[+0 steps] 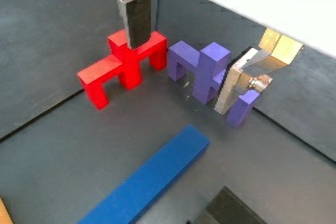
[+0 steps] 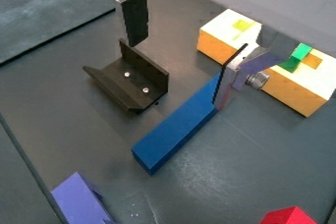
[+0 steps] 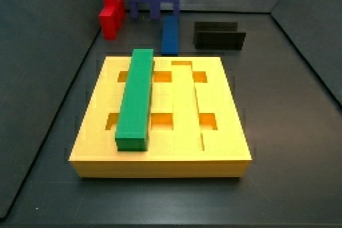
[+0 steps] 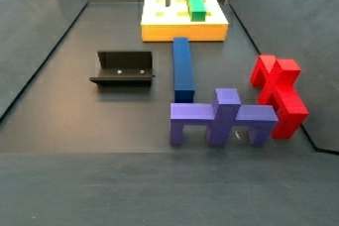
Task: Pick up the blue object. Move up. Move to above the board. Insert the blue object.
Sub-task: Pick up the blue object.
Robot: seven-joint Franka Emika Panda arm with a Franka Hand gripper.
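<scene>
My gripper grabs the bar [image 3: 170,20] around its middle next, to insert the blue bar into the board [image 3: 160,157].
The blue object [image 2: 184,130] is a long blue bar lying flat on the dark floor, between the fixture and the red piece; it also shows in a wrist view [image 1: 151,184] and in both side views [image 3: 168,32] [image 4: 183,66]. The board [image 3: 160,157] is a yellow-orange block with grooves and cut-outs, also seen in a side view [image 4: 179,34] and a wrist view [image 2: 269,66]. A green bar [image 3: 136,97] lies in one of its grooves. My gripper [image 2: 180,71] hangs open and empty above the floor, over the bar's half farther from the board. It also shows in a wrist view [image 1: 184,71].
A red piece with legs [image 4: 281,91] and a purplish-blue piece with legs [image 4: 219,119] stand near the bar's far end, both also in a wrist view [image 1: 121,66] [image 1: 197,66]. The dark fixture [image 2: 129,79] stands beside the bar. Grey walls enclose the floor.
</scene>
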